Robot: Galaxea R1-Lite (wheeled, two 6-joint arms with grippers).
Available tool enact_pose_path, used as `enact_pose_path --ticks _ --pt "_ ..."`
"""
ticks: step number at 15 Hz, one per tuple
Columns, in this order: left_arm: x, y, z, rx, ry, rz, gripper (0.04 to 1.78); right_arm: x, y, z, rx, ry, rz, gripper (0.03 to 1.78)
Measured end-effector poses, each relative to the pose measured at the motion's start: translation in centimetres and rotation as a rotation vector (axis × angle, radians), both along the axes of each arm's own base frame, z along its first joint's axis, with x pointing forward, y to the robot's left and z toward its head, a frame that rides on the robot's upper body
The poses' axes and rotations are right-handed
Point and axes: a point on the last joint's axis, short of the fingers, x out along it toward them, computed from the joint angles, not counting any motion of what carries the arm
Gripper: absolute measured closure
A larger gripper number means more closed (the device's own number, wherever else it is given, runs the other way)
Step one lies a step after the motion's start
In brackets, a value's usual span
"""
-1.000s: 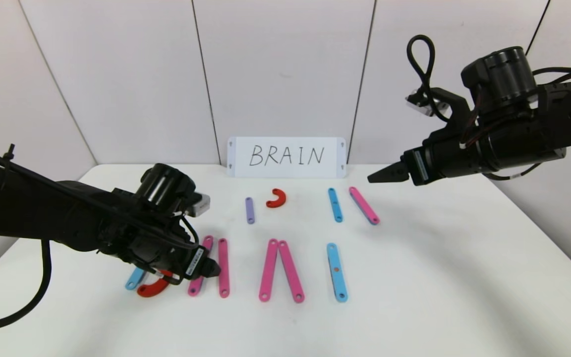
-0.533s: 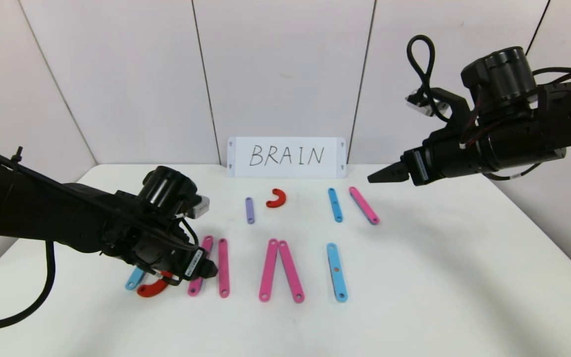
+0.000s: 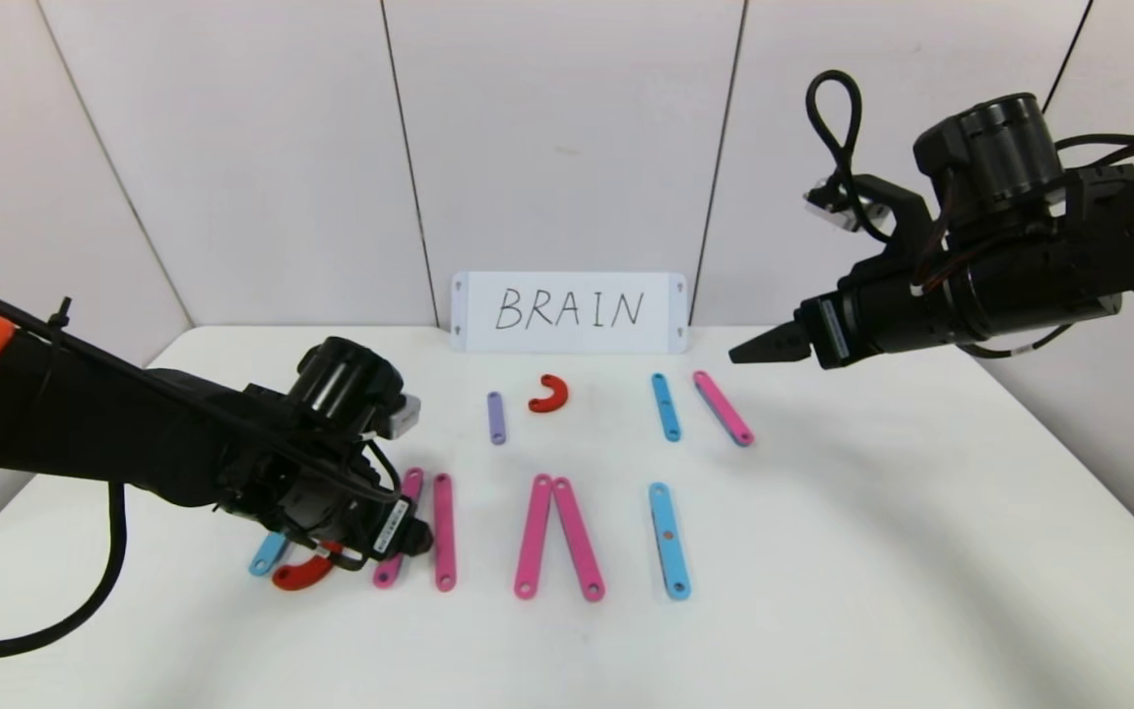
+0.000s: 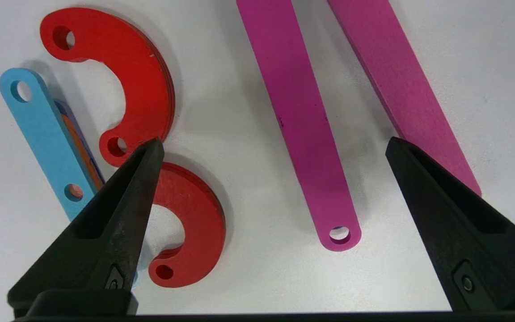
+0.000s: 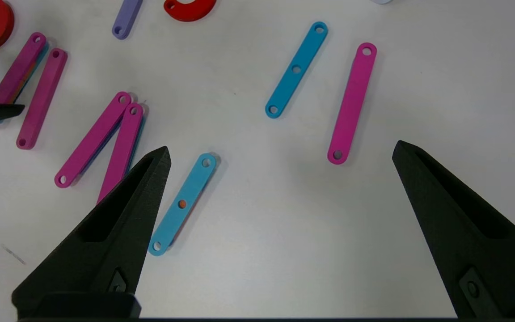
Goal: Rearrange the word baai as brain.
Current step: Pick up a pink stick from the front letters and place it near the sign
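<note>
To keep both ends of the pink piece level, my left gripper next needs to grab it by its middle (image 4: 302, 120), since the piece runs long and slim past both fingers.
The word baai lies as flat pieces in the near row. At the left are a blue strip (image 3: 265, 555) and a red curve (image 3: 303, 573), then two pink strips (image 3: 444, 532), a pink inverted V (image 3: 534, 537) and a blue strip (image 3: 669, 540). My left gripper (image 3: 416, 537) is low over the left pieces and open (image 4: 274, 142). A pink strip (image 4: 302, 120) lies between its fingers. Two red curves (image 4: 141, 76) (image 4: 199, 219) and the blue strip (image 4: 45, 134) lie by one finger. My right gripper (image 3: 764, 347) hangs open (image 5: 282, 146) high at the back right, holding nothing.
A white card reading BRAIN (image 3: 570, 311) stands at the back. In front of it lie a purple strip (image 3: 496, 418), a red curve (image 3: 550, 393), a blue strip (image 3: 665, 406) and a pink strip (image 3: 723, 408). Bare table (image 3: 872, 551) spreads to the right.
My left arm has barely moved, staying low and open over the same pieces. The right arm and the pieces have not moved.
</note>
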Motion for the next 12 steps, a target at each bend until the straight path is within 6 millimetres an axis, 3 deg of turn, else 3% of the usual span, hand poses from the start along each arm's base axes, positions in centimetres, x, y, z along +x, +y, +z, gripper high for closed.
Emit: enact_pose_path --ticks 12 --pt "0.21 -0.97 -0.65 -0.03 0.014 0.01 0.08 0.04 0.03 -0.06 -0.001 0.001 0.001 0.07"
